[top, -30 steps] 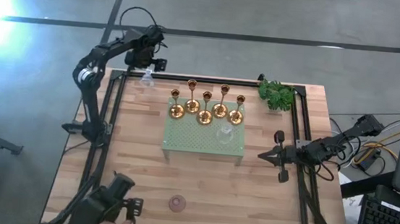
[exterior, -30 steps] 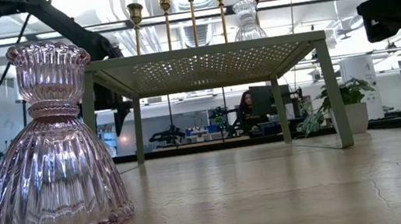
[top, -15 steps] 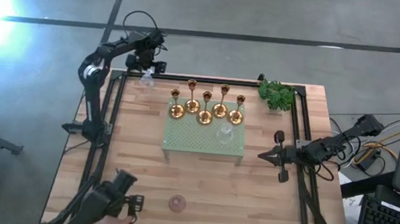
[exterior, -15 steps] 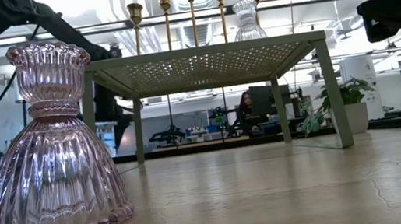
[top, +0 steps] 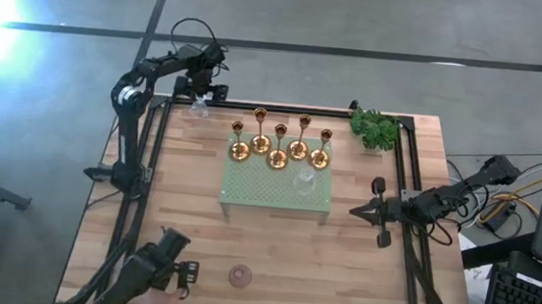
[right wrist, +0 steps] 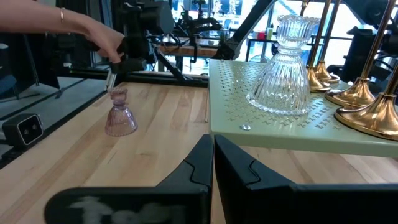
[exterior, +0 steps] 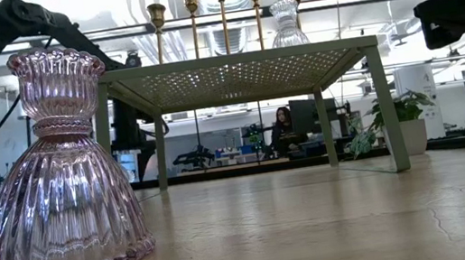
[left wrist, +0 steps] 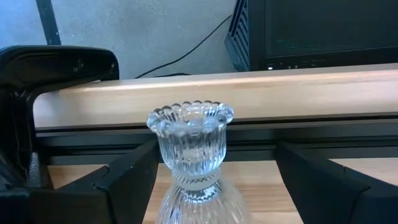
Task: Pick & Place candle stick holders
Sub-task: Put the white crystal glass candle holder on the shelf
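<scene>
I need to close my left gripper. Closing now would hold the holder. My fingertips are on either side of the glass holder's waist [left wrist: 196, 181] below the scalloped cup.
Five gold-brass candle stick holders [top: 278, 148] and one clear glass holder [top: 304, 181] stand on the pale green perforated tray [top: 248, 194]. A second clear glass holder [left wrist: 189, 152] stands on its base at the table's far left corner. My left gripper [left wrist: 216, 149] is open, one finger on each side of its cup without touching. The pinkish glass holder [top: 240, 275] stands near the table's near edge. My right gripper [right wrist: 212, 152] is shut and empty at the table's right side, fingers pointing at the tray.
A potted green plant stands at the far right corner. A person's hand [right wrist: 99, 34] holds a black device [top: 164, 269] at the near left edge, beside the pinkish holder. Black rails [top: 157, 162] run along the table's sides. Bare wood lies between tray and near edge.
My left arm's elbow has swung toward the table's far edge and risen, while its gripper stays at the clear glass holder in the far left corner. The black device at the near left edge has crept toward the pinkish holder.
</scene>
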Controlling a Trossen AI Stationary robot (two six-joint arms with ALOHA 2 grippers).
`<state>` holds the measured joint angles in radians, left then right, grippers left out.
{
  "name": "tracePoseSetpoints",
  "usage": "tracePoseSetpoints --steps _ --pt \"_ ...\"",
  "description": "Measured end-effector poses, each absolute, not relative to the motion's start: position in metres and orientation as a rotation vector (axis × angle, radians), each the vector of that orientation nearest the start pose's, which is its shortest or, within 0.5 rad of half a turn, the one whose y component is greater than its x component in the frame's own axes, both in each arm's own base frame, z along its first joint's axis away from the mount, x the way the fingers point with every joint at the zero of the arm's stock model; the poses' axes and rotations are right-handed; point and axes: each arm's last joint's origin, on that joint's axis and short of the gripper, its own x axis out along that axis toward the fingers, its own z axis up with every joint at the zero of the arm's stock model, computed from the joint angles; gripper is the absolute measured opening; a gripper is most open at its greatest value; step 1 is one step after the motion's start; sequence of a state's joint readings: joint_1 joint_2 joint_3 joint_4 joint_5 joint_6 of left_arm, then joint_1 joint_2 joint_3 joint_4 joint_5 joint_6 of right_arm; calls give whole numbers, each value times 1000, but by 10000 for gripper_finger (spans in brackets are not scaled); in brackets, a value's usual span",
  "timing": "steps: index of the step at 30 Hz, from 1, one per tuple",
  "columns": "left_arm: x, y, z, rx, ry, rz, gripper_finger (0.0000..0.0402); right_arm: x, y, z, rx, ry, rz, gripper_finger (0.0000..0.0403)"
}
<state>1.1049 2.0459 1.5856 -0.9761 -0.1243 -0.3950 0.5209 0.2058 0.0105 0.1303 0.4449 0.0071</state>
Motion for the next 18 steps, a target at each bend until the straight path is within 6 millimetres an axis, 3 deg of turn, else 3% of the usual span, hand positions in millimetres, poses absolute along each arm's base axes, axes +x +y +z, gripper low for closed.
tracePoseSetpoints --steps 5,18 --pt "177 359 187 -1003 1148 1288 294 99 43 163 -23 57 75 9" --pt "176 360 187 -998 1152 1297 128 99 43 163 -23 58 76 9"
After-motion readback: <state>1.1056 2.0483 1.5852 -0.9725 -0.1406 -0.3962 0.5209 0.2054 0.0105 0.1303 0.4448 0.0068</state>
